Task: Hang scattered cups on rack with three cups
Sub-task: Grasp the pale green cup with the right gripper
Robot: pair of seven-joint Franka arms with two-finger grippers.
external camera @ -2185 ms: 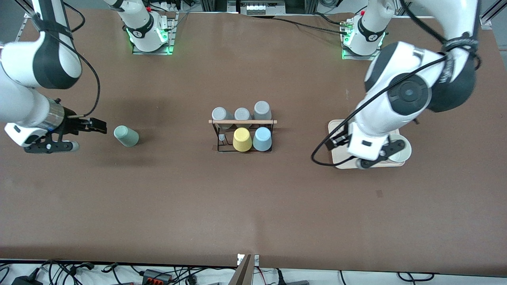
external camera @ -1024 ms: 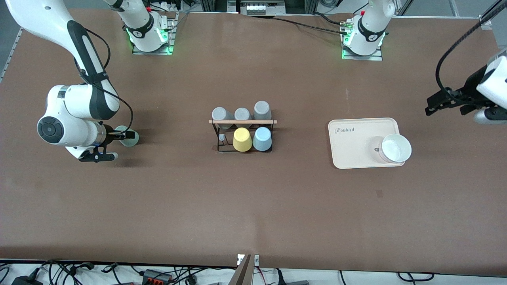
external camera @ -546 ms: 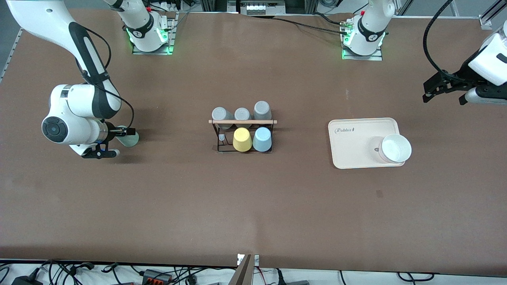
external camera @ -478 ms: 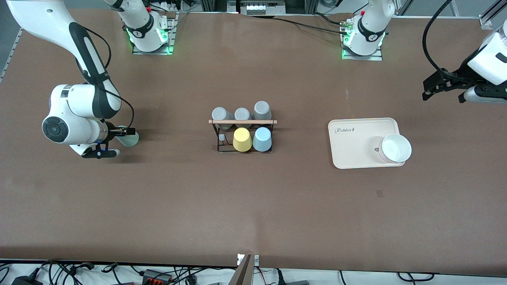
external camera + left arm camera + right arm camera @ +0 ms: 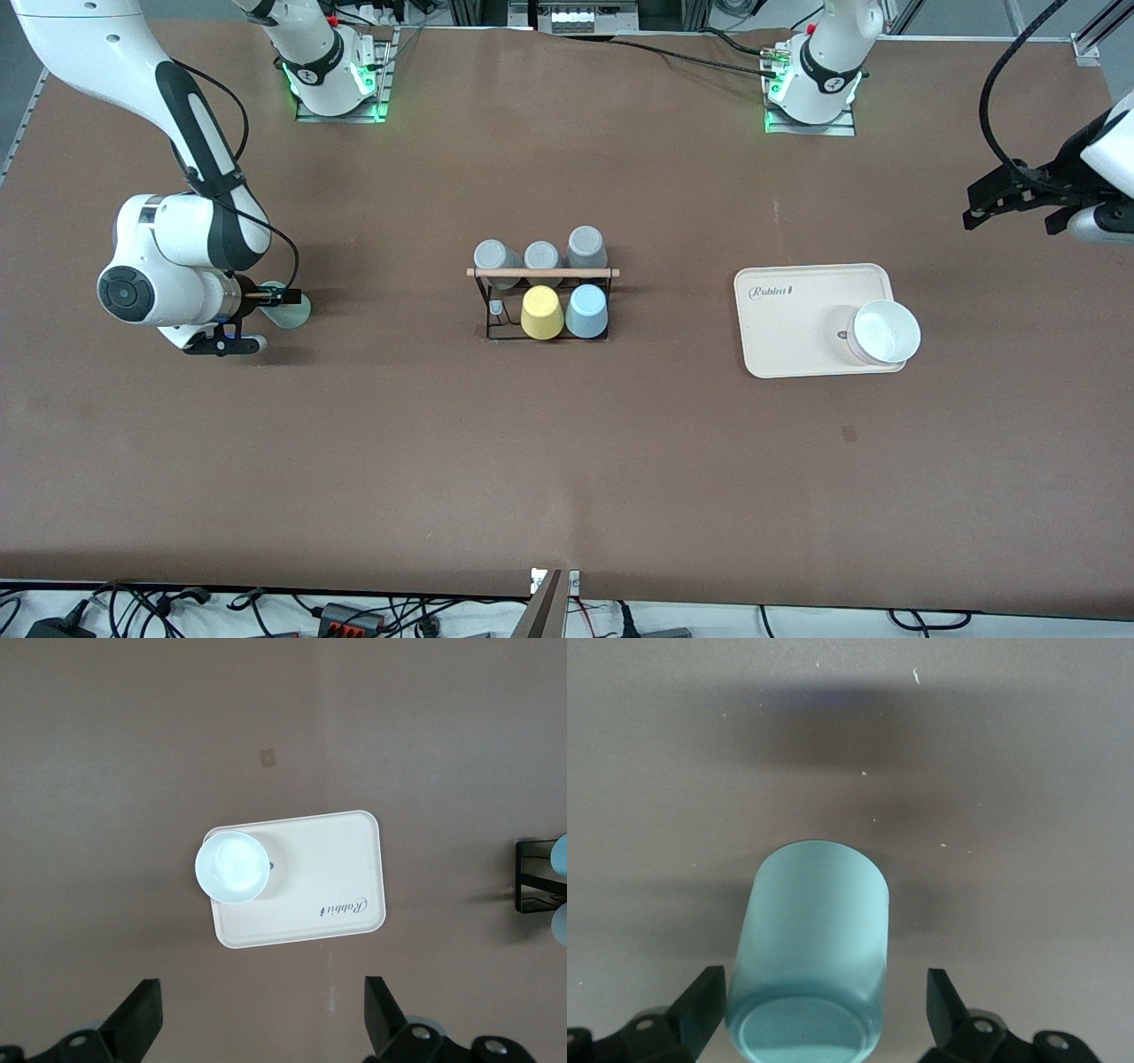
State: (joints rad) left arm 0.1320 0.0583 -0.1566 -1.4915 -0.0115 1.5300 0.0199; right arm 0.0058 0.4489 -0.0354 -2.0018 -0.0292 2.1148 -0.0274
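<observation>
My fingers are on either side of the pale mint green cup. My right gripper is ready and should close on the cup now.
A pale mint green cup [image 5: 291,311] stands upside down toward the right arm's end of the table. My right gripper [image 5: 270,319] is low at it and open, one finger on each side of the cup [image 5: 811,939], neither touching. The black wire rack [image 5: 496,321] with its wooden rod [image 5: 542,273] stands mid-table. A light blue cup [image 5: 586,311] sits upside down on it beside a yellow cup [image 5: 541,312]. Three grey cups [image 5: 540,254] fill the row farther from the front camera. My left gripper [image 5: 1014,215] hangs open and empty, high over the left arm's end of the table.
A beige tray [image 5: 788,319] lies between the rack and the left arm's end, with a white bowl [image 5: 883,332] on its corner. The left wrist view looks down on the tray [image 5: 328,895], the bowl [image 5: 232,867] and the rack's edge [image 5: 530,890].
My right gripper has come down to the mint cup and now has a finger on each side of it. My left arm has risen off the tray and swung out to the table's end.
</observation>
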